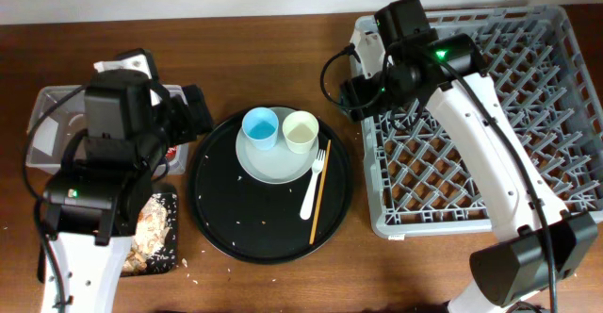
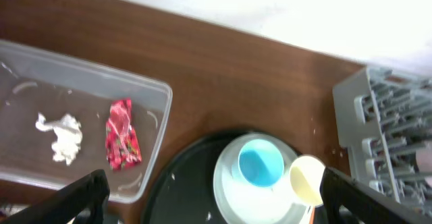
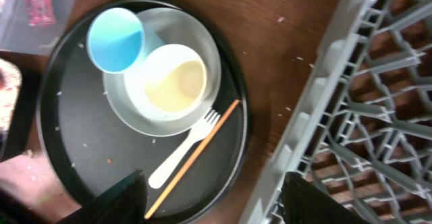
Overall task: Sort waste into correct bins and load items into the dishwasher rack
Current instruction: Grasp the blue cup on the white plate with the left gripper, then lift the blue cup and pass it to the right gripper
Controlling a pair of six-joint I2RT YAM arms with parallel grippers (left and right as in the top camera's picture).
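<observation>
I will load the cup with its opening down in the rack, so I will grab the blue cup point(image 1: 260, 126) point(image 3: 116, 40) around its base with my right gripper and leave the cup's open rim free.
The pale grey-green plate point(image 1: 273, 165) lies on a round black tray and carries the blue cup point(image 1: 260, 126) and the cream cup point(image 1: 300, 130). The white fork point(image 1: 313, 186) and one wooden chopstick point(image 1: 319, 205) lie beside it. The clear tub point(image 2: 158, 92) holds the white tissue point(image 2: 61, 137) and the red wrapper point(image 2: 123, 135). Food scraps point(image 1: 149, 226) fill the shallow black tray point(image 1: 173, 200). My left gripper point(image 2: 216, 207) is open and empty above the tub's right end. My right gripper point(image 3: 212, 207) is open and empty over the left rim of the grey rack point(image 1: 462, 221). The bowl and the carrot are not in view.
The round black tray point(image 1: 217, 205) sits mid-table between the bins and the rack, with small crumbs on it. Only bare wooden table lies behind the tub. The right arm reaches across the rack's left half.
</observation>
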